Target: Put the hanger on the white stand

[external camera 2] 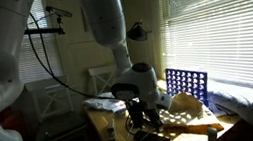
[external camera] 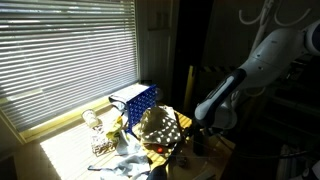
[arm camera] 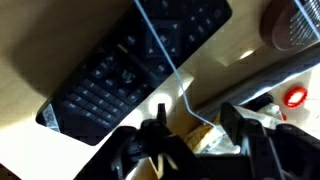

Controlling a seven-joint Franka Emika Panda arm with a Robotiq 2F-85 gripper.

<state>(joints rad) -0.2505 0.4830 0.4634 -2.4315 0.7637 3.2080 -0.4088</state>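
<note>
The thin wire bends and runs back through the gap between my fingers, so my gripper would hold the hanger if it closed now. My gripper needs to close on the hanger.
In the wrist view the hanger (arm camera: 160,55) shows as a thin bright wire. It runs down across a dark remote control (arm camera: 120,75), bends, and passes between my fingers. My gripper (arm camera: 197,130) is open, one finger on each side of the wire, and I cannot tell if they touch it. In both exterior views the gripper (external camera: 200,132) (external camera 2: 136,113) is low over the cluttered table, and the hanger is too thin to make out. Curved white hook arms of the white stand (external camera: 258,13) (external camera 2: 55,8) show high up, far above the gripper.
A blue grid game board (external camera: 135,100) (external camera 2: 184,84) stands by the window blinds. A speckled basket-like object (external camera: 160,125) and small bottles (external camera: 95,122) crowd the table. A round mesh object (arm camera: 295,22) and a red item (arm camera: 295,98) lie near the gripper.
</note>
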